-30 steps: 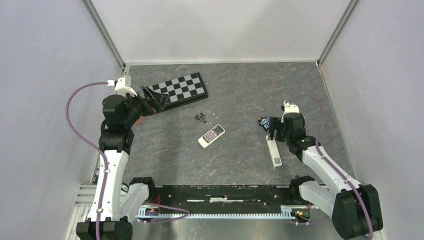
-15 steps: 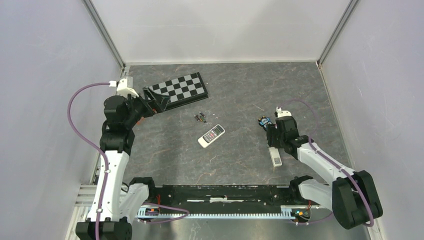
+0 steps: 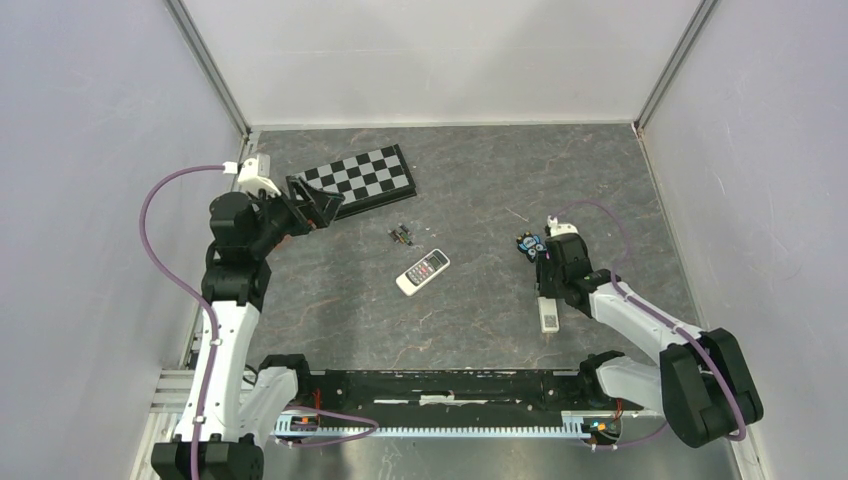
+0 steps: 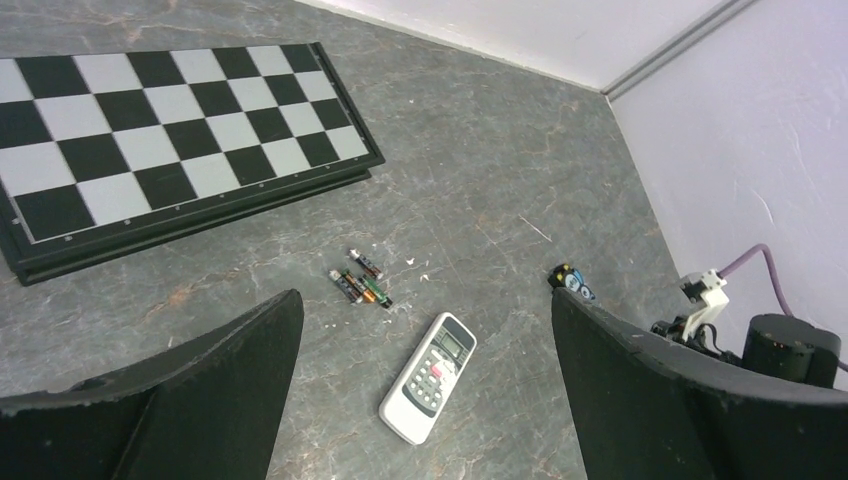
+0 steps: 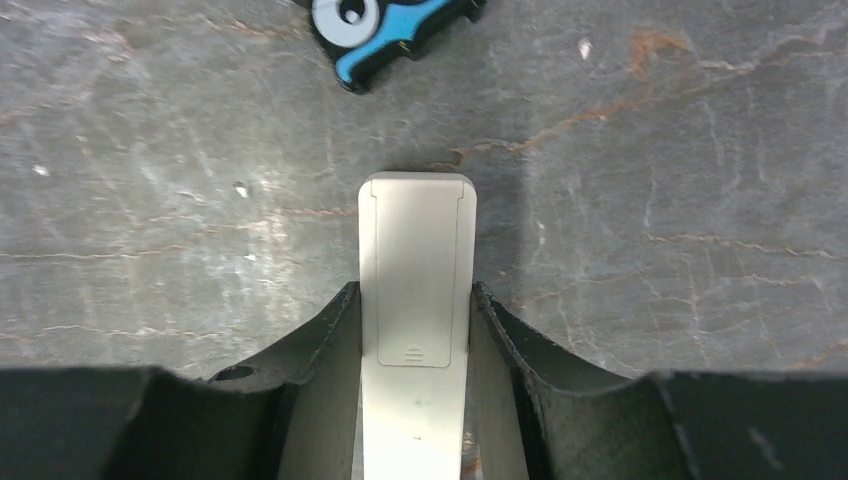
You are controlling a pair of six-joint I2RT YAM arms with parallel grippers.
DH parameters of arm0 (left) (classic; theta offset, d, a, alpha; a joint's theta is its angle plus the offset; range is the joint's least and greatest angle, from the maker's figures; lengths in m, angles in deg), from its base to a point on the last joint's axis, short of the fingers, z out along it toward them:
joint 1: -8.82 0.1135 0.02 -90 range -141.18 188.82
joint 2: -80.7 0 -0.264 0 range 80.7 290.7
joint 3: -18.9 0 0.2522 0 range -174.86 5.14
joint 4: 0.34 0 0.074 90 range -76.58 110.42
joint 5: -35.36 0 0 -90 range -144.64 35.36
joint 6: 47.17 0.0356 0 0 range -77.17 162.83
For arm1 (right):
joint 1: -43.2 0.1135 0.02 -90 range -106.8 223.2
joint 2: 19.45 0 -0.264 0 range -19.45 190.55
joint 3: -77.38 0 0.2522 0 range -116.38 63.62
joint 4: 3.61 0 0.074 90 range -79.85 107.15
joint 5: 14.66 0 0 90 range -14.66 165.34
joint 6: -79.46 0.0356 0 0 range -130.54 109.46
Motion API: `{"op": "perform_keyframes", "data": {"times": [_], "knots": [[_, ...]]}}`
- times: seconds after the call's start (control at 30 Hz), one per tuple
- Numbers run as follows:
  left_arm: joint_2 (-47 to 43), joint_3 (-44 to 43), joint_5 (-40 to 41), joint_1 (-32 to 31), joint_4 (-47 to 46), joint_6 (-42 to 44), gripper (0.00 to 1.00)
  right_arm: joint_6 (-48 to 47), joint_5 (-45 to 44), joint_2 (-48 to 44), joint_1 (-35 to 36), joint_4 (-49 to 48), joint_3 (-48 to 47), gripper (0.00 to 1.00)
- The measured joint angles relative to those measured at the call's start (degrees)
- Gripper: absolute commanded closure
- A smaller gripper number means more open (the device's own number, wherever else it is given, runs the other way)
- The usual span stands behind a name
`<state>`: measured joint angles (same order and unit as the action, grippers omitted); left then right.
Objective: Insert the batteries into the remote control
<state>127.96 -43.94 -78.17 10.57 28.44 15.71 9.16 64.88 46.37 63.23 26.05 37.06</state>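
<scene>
The left gripper will next take hold of the slim white remote control by its labelled end, so that the batteries can be loaded into it.
The slim white remote control lies back up on the table, its battery cover closed. My right gripper straddles it, and both fingers touch its long sides. In the top view only its near end shows below the right gripper. Several tiny batteries lie mid-table, and they also show in the left wrist view. My left gripper is wide open and empty, raised above the table to their left; in the left wrist view the batteries lie beyond its fingers.
A shorter grey-white remote with screen and buttons lies just in front of the batteries. A black-and-blue gadget sits just beyond the slim remote's far end. A checkerboard lies at the back left. Walls enclose the table.
My right gripper has moved slightly left and come down over the slim remote, now flanking its sides. My left gripper has swung a little to the right.
</scene>
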Motion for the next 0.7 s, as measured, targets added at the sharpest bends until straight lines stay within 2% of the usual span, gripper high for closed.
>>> {"op": "perform_keyframes", "data": {"times": [0.13,0.23,0.33,0.5,0.6,0.7], "knots": [[0.0,1.5,-3.5,-0.4,-2.7,-0.2,0.00,1.2,4.2,-1.7,0.0,-2.3,0.0,0.80],[-0.1,4.0,-5.8,-1.6,-6.0,-1.5,0.00,4.1,11.8,-3.7,0.0,-7.3,0.0,0.81],[0.0,7.3,-6.7,-5.7,-9.4,-3.6,0.00,9.3,19.8,-4.2,0.5,-14.7,-0.4,0.82],[2.4,9.8,-2.4,-19.6,-14.0,-4.8,0.00,21.5,27.0,-3.5,2.5,-26.8,-1.3,0.82],[6.1,9.8,2.6,-29.2,-17.0,-4.7,0.00,29.6,27.1,-2.2,4.3,-32.5,-2.6,0.82],[10.4,9.8,6.8,-35.7,-19.4,-4.0,0.00,36.6,25.0,-1.2,6.1,-36.2,-3.3,0.82]]}}
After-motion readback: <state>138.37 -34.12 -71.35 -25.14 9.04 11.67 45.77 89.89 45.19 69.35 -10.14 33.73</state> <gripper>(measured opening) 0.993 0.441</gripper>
